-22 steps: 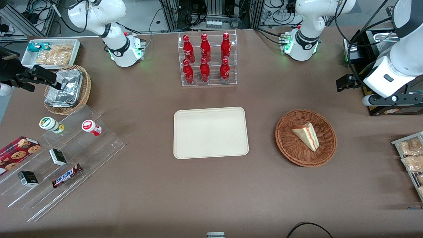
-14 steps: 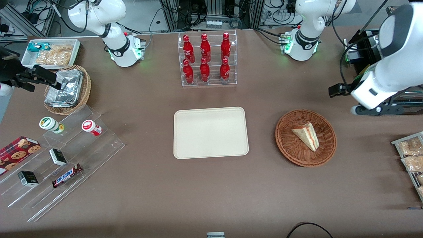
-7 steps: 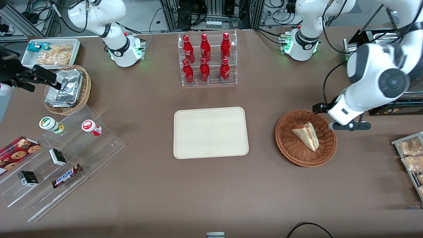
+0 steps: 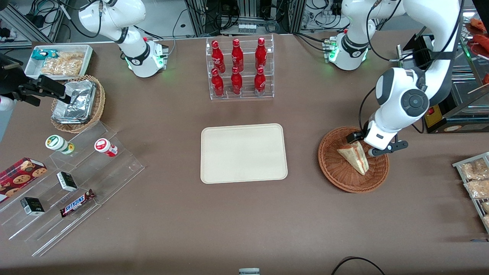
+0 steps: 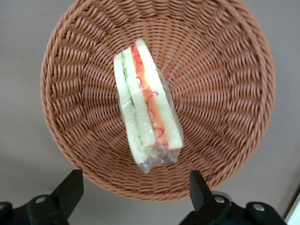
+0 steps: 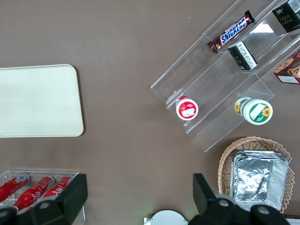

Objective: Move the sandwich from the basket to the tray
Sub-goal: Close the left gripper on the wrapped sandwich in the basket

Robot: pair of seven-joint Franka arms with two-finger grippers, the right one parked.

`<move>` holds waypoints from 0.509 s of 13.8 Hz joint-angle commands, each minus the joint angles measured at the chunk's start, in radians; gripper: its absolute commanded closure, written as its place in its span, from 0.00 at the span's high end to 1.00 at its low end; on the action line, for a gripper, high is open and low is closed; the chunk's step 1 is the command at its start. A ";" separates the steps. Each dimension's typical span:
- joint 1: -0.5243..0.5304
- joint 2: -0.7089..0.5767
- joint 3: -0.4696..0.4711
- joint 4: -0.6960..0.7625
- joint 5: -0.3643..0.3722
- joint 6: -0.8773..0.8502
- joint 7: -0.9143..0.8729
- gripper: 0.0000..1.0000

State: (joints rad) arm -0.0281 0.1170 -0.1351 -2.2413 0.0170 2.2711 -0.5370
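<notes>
The sandwich needs to go from the basket to the cream tray [image 4: 243, 153], so my gripper will next grab the sandwich by its wide end [image 4: 350, 149].
The sandwich [image 4: 354, 156], a pale wedge wrapped in clear film with red and green filling, lies in the reddish-brown wicker basket [image 4: 336, 172] toward the working arm's end of the table. In the left wrist view the sandwich [image 5: 146, 123] lies across the middle of the basket [image 5: 225, 93]. My gripper [image 4: 361, 144] hovers over the basket's rim farther from the front camera, just above the sandwich's wide end. It is open and empty; its fingers [image 5: 70, 187] stand wide apart. The cream tray [image 4: 243, 153] lies empty at the table's middle and shows in the right wrist view [image 6: 40, 101].
A clear rack of red bottles [image 4: 239, 68] stands farther from the camera than the tray. Stepped acrylic shelves with snacks [image 4: 72, 183], a tan basket of foil packs [image 4: 76, 103] and a white bin [image 4: 59, 61] lie toward the parked arm's end. Packets [image 4: 473, 179] lie beside the basket.
My gripper has swung in from the table's edge and come down over the basket, above the sandwich. The sandwich, basket and tray have not moved.
</notes>
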 commanded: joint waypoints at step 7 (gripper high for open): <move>-0.007 0.096 0.005 0.006 -0.003 0.116 -0.359 1.00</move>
State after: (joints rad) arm -0.0361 0.1888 -0.1324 -2.2415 0.0169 2.3683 -0.8662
